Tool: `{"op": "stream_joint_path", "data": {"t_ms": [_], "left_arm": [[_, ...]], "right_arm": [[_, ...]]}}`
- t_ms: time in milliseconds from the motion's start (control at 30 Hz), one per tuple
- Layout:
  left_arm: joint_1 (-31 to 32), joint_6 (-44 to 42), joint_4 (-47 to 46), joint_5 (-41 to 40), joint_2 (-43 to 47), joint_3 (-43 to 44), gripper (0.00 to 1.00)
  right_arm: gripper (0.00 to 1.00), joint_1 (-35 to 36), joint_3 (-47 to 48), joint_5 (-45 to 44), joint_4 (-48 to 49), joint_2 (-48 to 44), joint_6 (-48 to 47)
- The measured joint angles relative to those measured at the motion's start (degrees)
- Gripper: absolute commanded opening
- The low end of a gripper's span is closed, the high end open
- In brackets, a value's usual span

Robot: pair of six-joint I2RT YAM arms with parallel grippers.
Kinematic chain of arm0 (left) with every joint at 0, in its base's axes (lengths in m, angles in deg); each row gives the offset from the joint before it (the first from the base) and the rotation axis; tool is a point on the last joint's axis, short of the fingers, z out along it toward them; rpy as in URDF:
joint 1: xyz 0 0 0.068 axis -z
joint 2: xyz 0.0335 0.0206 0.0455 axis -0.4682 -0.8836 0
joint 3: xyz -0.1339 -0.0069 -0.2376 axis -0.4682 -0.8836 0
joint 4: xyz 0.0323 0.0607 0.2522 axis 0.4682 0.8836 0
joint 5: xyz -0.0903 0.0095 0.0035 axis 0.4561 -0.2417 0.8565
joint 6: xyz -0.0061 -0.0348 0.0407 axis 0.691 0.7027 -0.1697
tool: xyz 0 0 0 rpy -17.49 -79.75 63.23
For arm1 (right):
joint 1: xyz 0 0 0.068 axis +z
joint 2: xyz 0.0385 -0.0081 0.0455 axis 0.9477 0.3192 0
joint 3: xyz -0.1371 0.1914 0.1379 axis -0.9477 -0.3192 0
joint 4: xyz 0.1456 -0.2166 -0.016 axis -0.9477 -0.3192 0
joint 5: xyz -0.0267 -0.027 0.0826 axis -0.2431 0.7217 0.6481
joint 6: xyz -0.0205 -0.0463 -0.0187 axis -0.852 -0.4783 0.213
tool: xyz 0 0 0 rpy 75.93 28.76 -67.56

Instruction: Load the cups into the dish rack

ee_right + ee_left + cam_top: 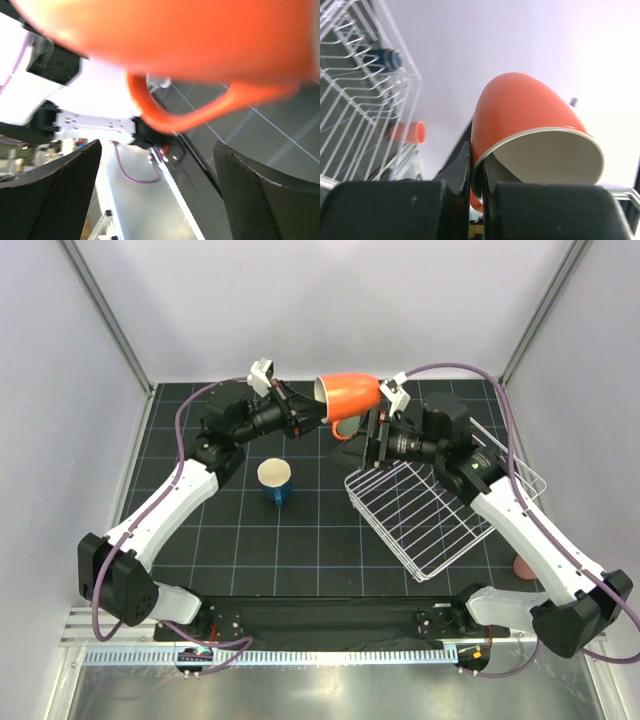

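The right gripper grabs the orange mug's handle [339, 434] from the mug's base side next, to load the orange mug rim-down into the dish rack [430, 520].
An orange mug [350, 392] hangs tipped on its side above the back of the mat. My left gripper [312, 408] is shut on its rim, one finger inside and one outside [479, 170]. The left wrist view shows the mug's cream inside [550, 160]. My right gripper [370, 442] stands open just under the mug. In its wrist view the mug's handle [190, 112] loops down above the gap between the wide-apart fingers [265, 195], touching neither. A blue mug [275, 480] with a cream inside stands upright on the mat. The white wire dish rack [430, 520] sits at the right, skewed.
A pink cup [522, 567] stands on the table right of the rack, also seen through the wires [409, 132]. My right arm reaches over the rack's far corner. White walls close in the back and both sides.
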Motion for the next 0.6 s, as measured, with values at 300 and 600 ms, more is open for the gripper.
{"op": "stream_joint_path", "data": {"t_ms": [300,600], "left_arm": [[0.0,10.29,-15.04,-0.46,0.59,-3.85,0.0],[0.39,13.4,-18.01,-0.72,1.51,-6.32,0.0]], "right_arm": [[0.8,-2.12,-2.8,2.97,16.9,1.77,10.29],[0.59,-2.75,-5.22,0.79,28.3,1.57,17.18]]}}
